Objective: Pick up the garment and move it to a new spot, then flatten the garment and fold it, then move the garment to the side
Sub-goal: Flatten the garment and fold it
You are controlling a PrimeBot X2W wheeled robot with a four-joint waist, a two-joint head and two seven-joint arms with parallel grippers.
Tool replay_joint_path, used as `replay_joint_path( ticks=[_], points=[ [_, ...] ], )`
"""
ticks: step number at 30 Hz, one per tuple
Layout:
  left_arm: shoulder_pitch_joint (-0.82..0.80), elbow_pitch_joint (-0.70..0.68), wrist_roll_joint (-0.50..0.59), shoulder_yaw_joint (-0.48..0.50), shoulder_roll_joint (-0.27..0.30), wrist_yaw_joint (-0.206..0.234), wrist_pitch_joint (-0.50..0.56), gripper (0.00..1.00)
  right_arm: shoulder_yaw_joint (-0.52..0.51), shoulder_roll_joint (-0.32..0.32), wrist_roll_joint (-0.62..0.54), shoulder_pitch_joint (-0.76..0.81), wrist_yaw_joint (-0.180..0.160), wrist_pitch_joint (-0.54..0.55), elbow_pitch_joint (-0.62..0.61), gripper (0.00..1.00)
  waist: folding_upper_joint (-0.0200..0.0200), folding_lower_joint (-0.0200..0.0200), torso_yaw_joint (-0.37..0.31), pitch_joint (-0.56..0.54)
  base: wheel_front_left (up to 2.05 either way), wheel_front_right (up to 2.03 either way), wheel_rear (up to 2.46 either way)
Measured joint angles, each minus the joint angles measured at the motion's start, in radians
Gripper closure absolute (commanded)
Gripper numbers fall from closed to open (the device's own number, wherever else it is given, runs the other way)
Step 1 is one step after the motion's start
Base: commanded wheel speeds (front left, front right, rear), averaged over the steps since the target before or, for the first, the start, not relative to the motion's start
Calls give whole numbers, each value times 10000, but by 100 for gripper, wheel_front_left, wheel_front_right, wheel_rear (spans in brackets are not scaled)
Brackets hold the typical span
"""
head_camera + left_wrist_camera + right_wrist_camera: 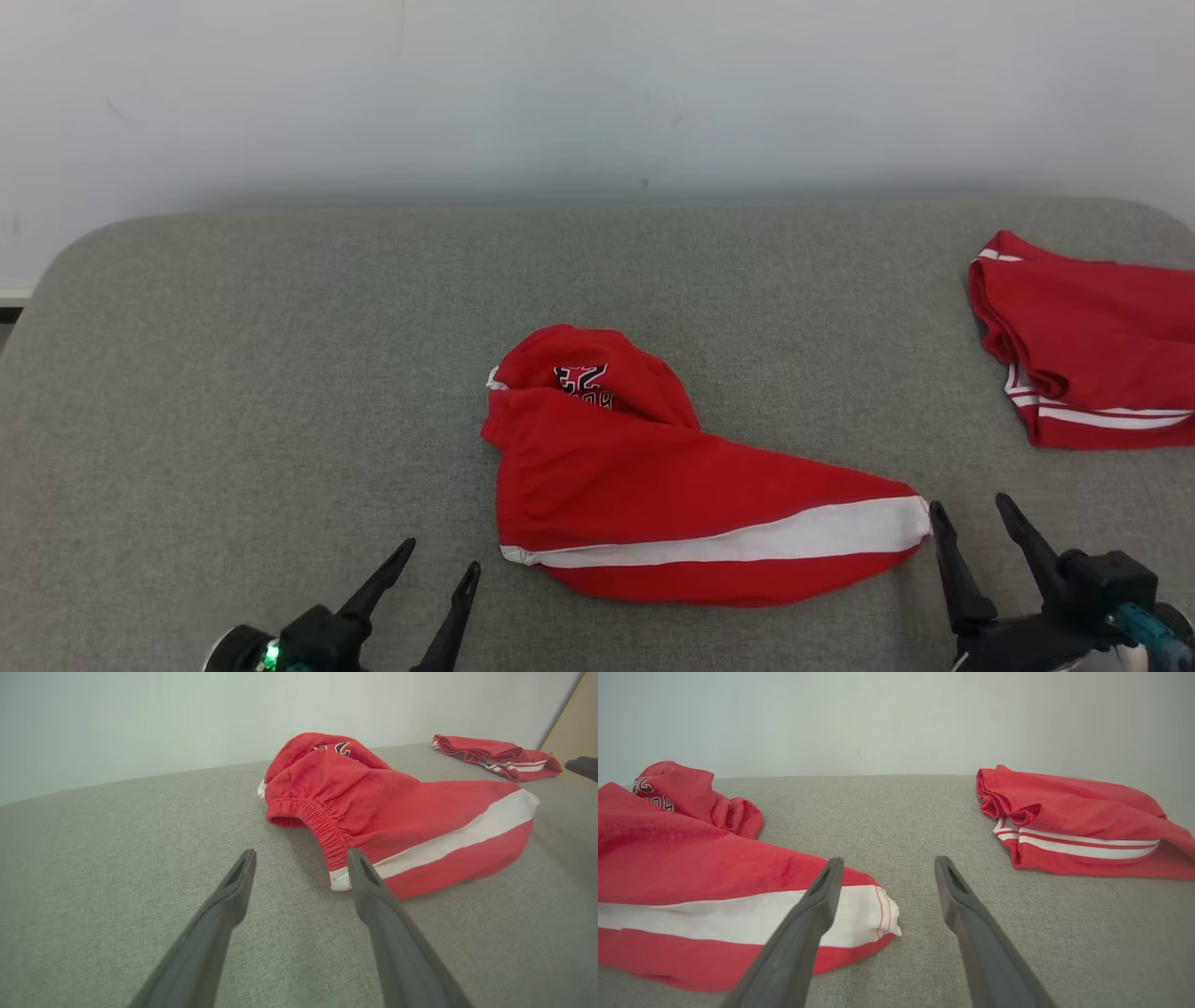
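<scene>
The left gripper grabs the white-striped end of the garment's waistband next, because the elastic edge [500, 498] [325, 831] stands up while the leg lies slack.
A red garment [644, 476] with a broad white stripe lies crumpled in the middle of the grey padded surface, a patch of dark lettering on its far fold. Its elastic waistband [322, 830] faces my left gripper [301, 856], which stands open just short of it, low at the front left [441, 558]. My right gripper [971, 509] is open too, its left fingertip beside the garment's white-striped hem end [882, 910]. Nothing is between either pair of fingers.
A second red garment [1088, 341] with thin white stripes lies folded at the right edge of the grey surface [233, 373], also seen in the right wrist view [1073, 821]. A pale wall [597, 93] rises behind the surface.
</scene>
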Motion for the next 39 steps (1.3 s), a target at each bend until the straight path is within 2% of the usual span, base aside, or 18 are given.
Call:
replay_joint_path(
  ticks=[7,20,21,22,23,24,31,39],
  points=[
    [-1251,1118,-1116,-1645,322,0,-2,0,838,-142,286,-859,0,0,1106,0,0,0,-112,565,0,0,0],
    [-2836,1718,-2445,-3559,612,0,-2,0,1856,-194,890,-2008,0,-2,2228,0,0,0,-303,1136,0,0,0],
    [-2910,1737,-2525,-3730,617,0,0,16,1923,-180,963,-2058,0,-2,2330,0,0,0,-308,1165,0,0,0],
    [-2946,1797,-2708,-3845,604,0,0,53,1965,-157,1018,-2080,0,-2,2426,0,0,0,-308,1190,0,0,0],
    [-2992,1906,-2903,-3962,591,0,-2,71,2023,-142,1074,-2117,0,-2,2520,56,1,0,-302,1214,0,0,0],
    [-3054,2002,-2987,-4153,600,0,0,100,2088,-130,1135,-2183,0,-2,2596,100,0,-1,-296,1238,0,0,0],
    [-3189,1728,-3363,-4044,639,0,0,100,2282,-153,1371,-2341,0,-2,2481,100,1,-1,-265,1165,0,0,0],
    [-2920,374,-3402,-3457,1051,0,0,100,2224,-351,1409,-1975,0,0,830,100,0,-2,-243,637,0,0,0]
  ],
)
